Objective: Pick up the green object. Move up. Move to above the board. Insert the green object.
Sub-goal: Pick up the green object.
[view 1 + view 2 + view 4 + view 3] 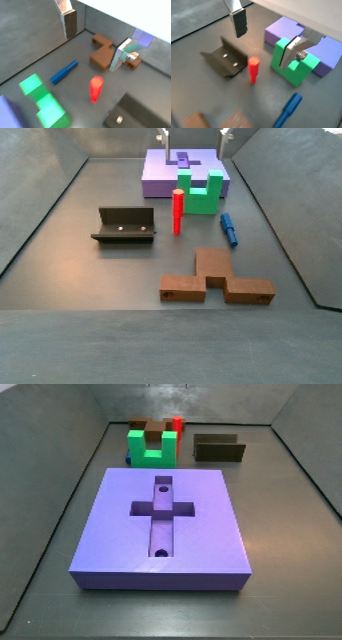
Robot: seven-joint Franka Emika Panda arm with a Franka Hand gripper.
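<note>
I will grab the green U-shaped block with my gripper next, by one upright prong. Then the block can go into the board.
The green object is a bright green U-shaped block standing on the floor a short gap away from one end of the board, with its prongs up. It shows in both side views and in a wrist view. The board is a large purple slab with a cross-shaped recess and two round holes. My gripper is open and empty, well above the floor. One finger shows in front of the green object. Only the fingertips show in a side view.
A red peg stands beside the green object. A blue bar lies close by. A brown stepped block lies farther off. The board stands on the floor. Grey walls enclose the floor.
</note>
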